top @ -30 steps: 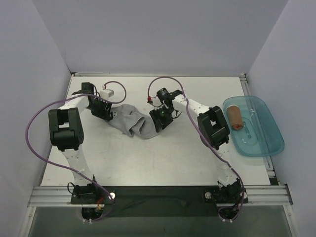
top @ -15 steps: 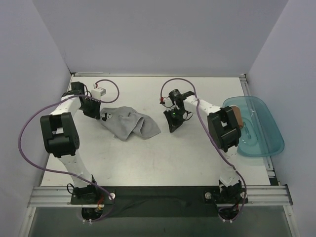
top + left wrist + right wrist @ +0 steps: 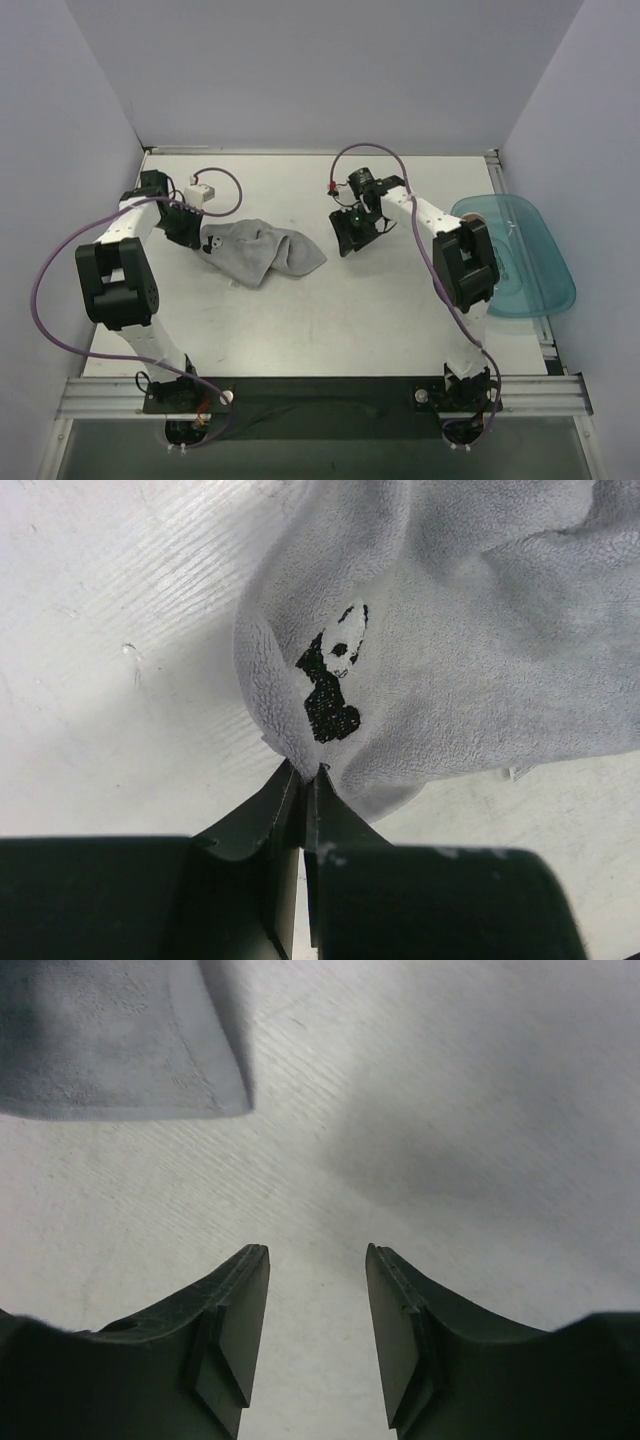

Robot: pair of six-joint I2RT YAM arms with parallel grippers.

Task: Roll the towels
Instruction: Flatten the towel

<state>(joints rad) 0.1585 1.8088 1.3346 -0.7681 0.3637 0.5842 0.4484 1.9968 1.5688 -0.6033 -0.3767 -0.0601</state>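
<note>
I need to stretch out the light grey towel [image 3: 262,250] for rolling, so my right gripper should grab it next by the corner [image 3: 321,261] opposite the panda print.
The light grey towel [image 3: 262,250] lies crumpled on the white table, left of centre. A small panda print [image 3: 330,675] marks its left corner. My left gripper [image 3: 204,240] is shut on the edge of that corner, its fingertips [image 3: 303,772] pinching the cloth just below the print. Off to the towel's right my right gripper [image 3: 344,244] hovers open over bare table, nothing between its fingers [image 3: 317,1255]. In the right wrist view, the towel's right corner [image 3: 110,1040] lies ahead and to the left, apart from the fingers.
A translucent teal tray [image 3: 525,285] sits at the table's right edge, partly behind my right arm. A small white camera [image 3: 201,192] on a purple cable is mounted on the left gripper. Side walls close in the table left and right.
My left gripper closed on the towel's left corner and pulled it left. The right gripper came away from the towel's right side without it and drew off to the right.
</note>
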